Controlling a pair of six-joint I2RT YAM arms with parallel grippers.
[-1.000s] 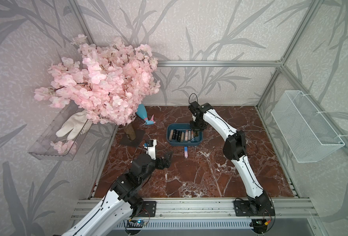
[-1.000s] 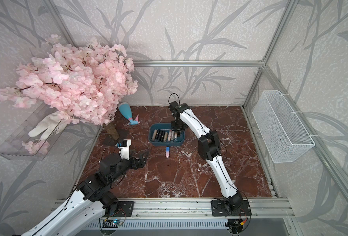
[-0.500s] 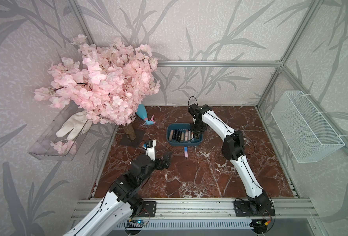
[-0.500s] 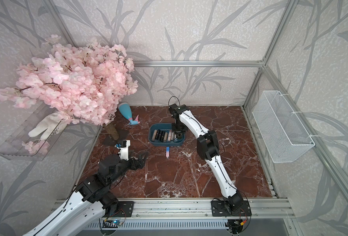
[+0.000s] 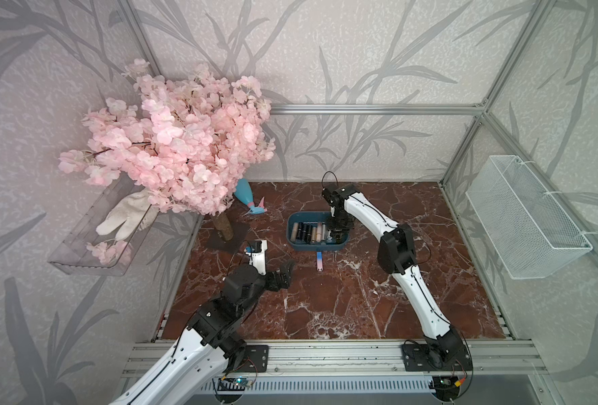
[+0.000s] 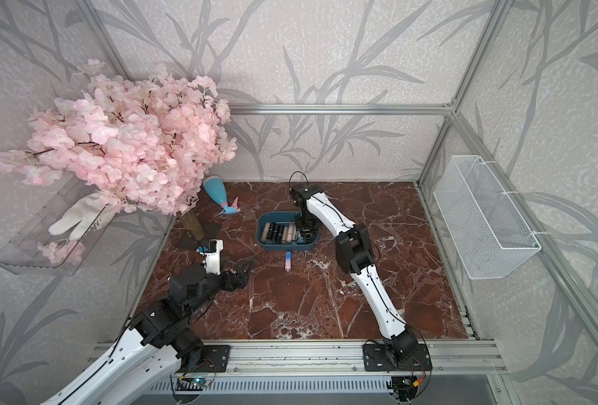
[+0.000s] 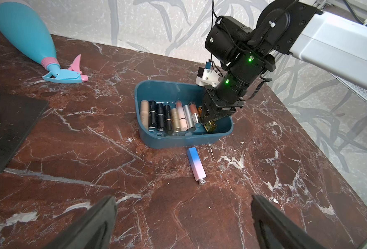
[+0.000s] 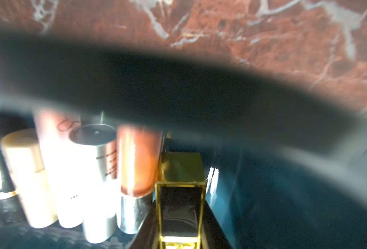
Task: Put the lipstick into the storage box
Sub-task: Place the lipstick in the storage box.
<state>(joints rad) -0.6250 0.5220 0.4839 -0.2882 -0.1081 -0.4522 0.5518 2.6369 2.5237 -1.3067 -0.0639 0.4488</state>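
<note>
My right gripper opens now, since the square black-and-gold lipstick (image 7: 211, 127) is low inside the storage box and would land beside the row.
The storage box (image 5: 316, 247) (image 6: 283, 247) (image 7: 178, 140) is a teal tub on the marble floor with several lipsticks lying in a row inside. My right gripper (image 5: 336, 235) (image 6: 306, 235) (image 7: 209, 123) (image 8: 180, 224) reaches down into its right end. It is shut on a square black-and-gold lipstick (image 7: 211, 127) (image 8: 180, 202) beside the row. A blue-to-pink lipstick (image 5: 320, 261) (image 6: 288, 261) (image 7: 196, 167) lies on the floor just in front of the box. My left gripper (image 5: 285, 273) (image 6: 243, 271) (image 7: 183, 200) hovers open to the front left of it, holding nothing.
A teal spray bottle (image 5: 246, 196) lies at the back left. The pink blossom tree (image 5: 171, 147) stands on a dark base plate (image 5: 227, 240) at the left edge. A clear tray (image 5: 80, 259) with a glove hangs on the left wall, a white mesh basket (image 5: 525, 224) on the right wall.
The right arm has lowered into the box's right end, still gripping the black-and-gold lipstick. The left arm has stayed in place.
</note>
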